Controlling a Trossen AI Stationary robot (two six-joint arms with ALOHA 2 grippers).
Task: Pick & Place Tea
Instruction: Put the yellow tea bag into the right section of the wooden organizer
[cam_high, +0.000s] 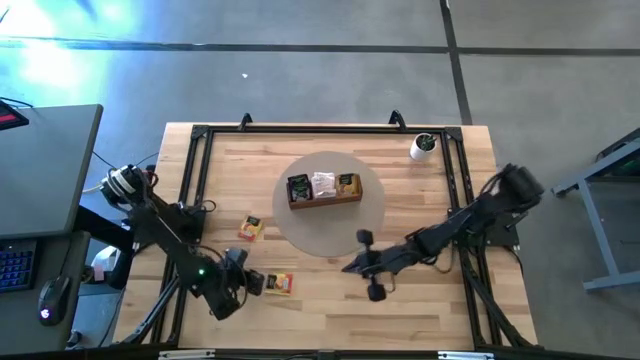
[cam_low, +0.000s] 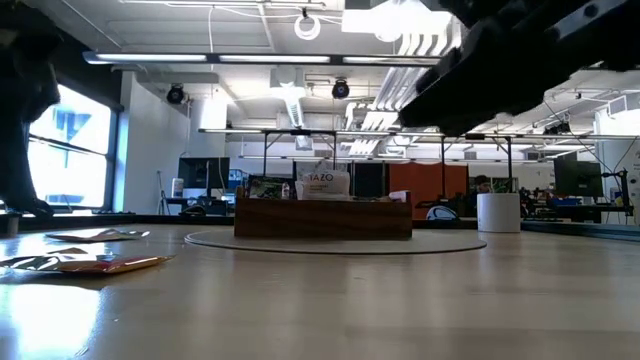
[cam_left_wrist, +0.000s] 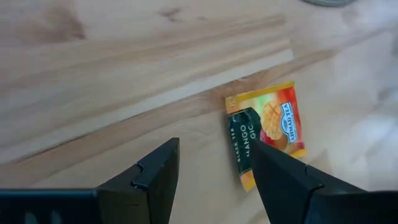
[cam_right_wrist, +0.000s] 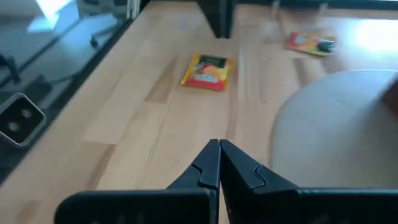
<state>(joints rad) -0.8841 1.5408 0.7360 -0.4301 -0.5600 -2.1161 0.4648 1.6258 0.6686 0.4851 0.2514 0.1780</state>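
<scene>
Next, my left gripper grabs the near yellow-orange tea sachet by its dark label side (cam_left_wrist: 244, 138) to add it to the brown wooden tray.
A brown wooden tray (cam_high: 325, 190) stands on a round grey mat (cam_high: 330, 240) and holds three upright tea sachets, one dark, one white, one yellow. Two yellow-orange tea sachets lie flat on the table to its left, one farther back (cam_high: 250, 227) and one near the front (cam_high: 278, 284). My left gripper (cam_high: 260, 283) hovers open just left of the near sachet (cam_left_wrist: 267, 124), which shows beyond one fingertip. My right gripper (cam_high: 350, 266) is shut, empty, over the mat's near edge, pointing toward the table's left side (cam_right_wrist: 219, 163).
A small white cup (cam_high: 424, 146) stands at the table's far right corner. A black metal frame (cam_high: 300, 128) runs along the far edge and both sides. The near sachet lies between the two grippers, and bare wood lies along the front edge. A desk with a keyboard (cam_high: 20, 265) stands beyond the table's left edge.
</scene>
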